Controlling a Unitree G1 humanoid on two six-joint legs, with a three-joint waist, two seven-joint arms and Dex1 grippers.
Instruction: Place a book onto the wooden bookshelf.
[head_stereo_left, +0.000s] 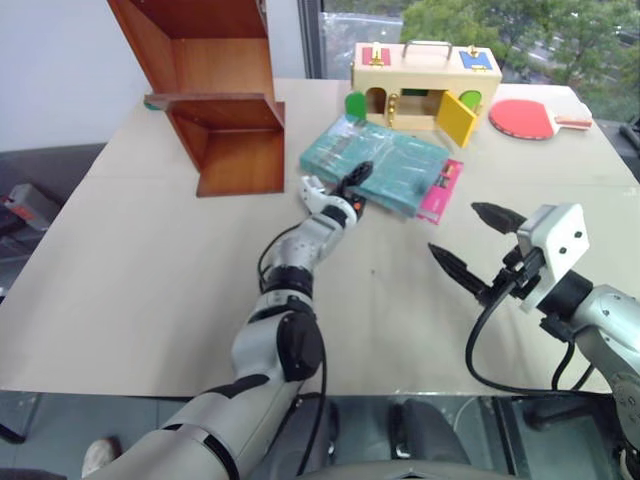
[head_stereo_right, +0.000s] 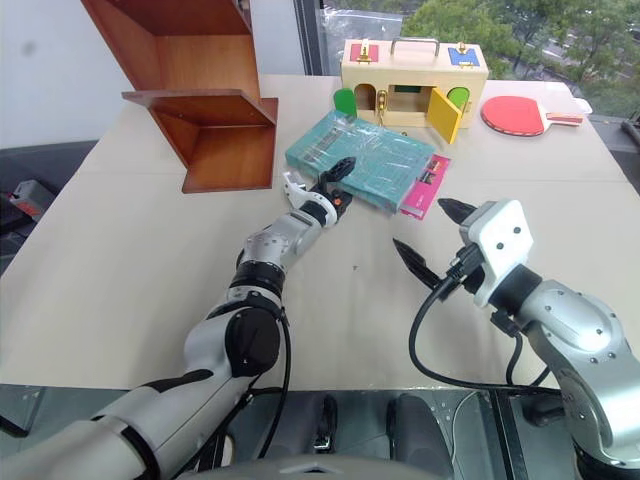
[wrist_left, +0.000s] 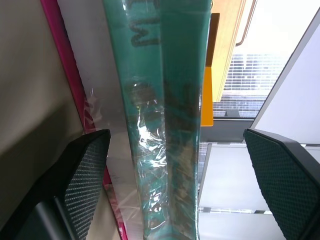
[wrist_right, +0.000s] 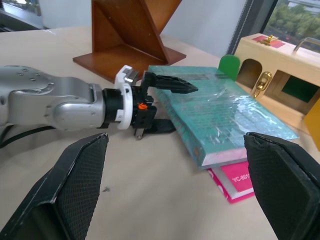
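I need to close my left gripper on the teal book's edge now. Its fingers are on both sides of the teal book's near edge (head_stereo_left: 388, 203) (wrist_left: 167, 150).
The teal-green book (head_stereo_left: 392, 160) lies flat on the table on top of a bright pink book (head_stereo_left: 441, 192). My left gripper (head_stereo_left: 353, 187) is open at the teal book's near edge, one finger over the cover and the other low beside the edge. In the left wrist view that edge (wrist_left: 165, 125) stands between the two fingers (wrist_left: 75, 185), which do not press on it. My right gripper (head_stereo_left: 475, 240) hovers open and empty nearer to me, to the right of the books. The reddish-brown wooden bookshelf (head_stereo_left: 225, 110) stands at the far left of the table.
A pale wooden box (head_stereo_left: 425, 80) with coloured doors, one yellow door swung open, sits just behind the books. A red table-tennis paddle (head_stereo_left: 525, 118) lies at the far right. The beige table (head_stereo_left: 130, 270) has bare room in front of the bookshelf.
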